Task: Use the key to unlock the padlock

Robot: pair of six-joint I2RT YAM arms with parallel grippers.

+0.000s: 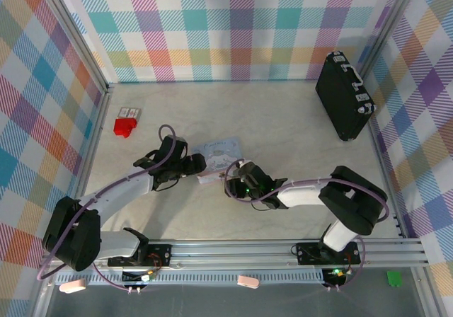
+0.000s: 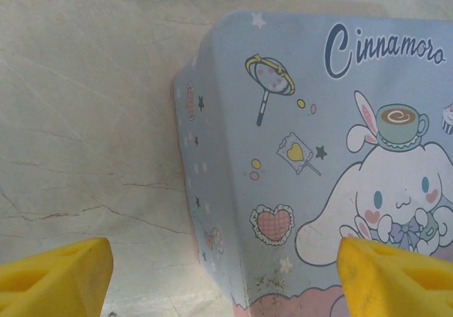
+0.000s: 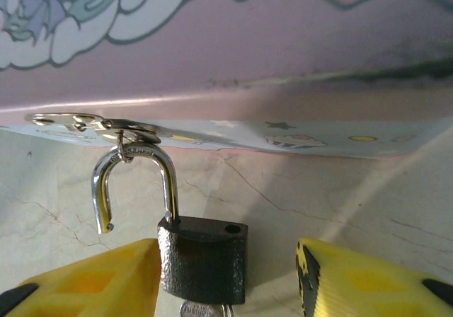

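Note:
My right gripper grabs the padlock's dark body (image 3: 203, 261) by its sides next, so the open shackle (image 3: 134, 163) stays free to unhook from the hasp.
In the right wrist view the dark padlock (image 3: 203, 260) hangs by its silver shackle (image 3: 134, 163) from the metal hasp (image 3: 92, 124) on the pastel blue cartoon tin (image 3: 233, 41). The shackle's free end stands out of the body, with its hole bare. The key (image 3: 202, 309) sticks out of the padlock's underside, mostly cut off by the frame. My right gripper (image 3: 226, 269) is open around the padlock: one finger lies against its left side, the other stands well apart. My left gripper (image 2: 225, 274) is open at the tin's (image 2: 318, 154) corner, holding nothing.
A large black case (image 1: 345, 96) stands at the back right by the wall. A red block (image 1: 124, 126) lies at the left near a small card (image 1: 129, 112). The tin (image 1: 221, 148) sits mid-table between my left gripper (image 1: 195, 165) and right gripper (image 1: 236, 176).

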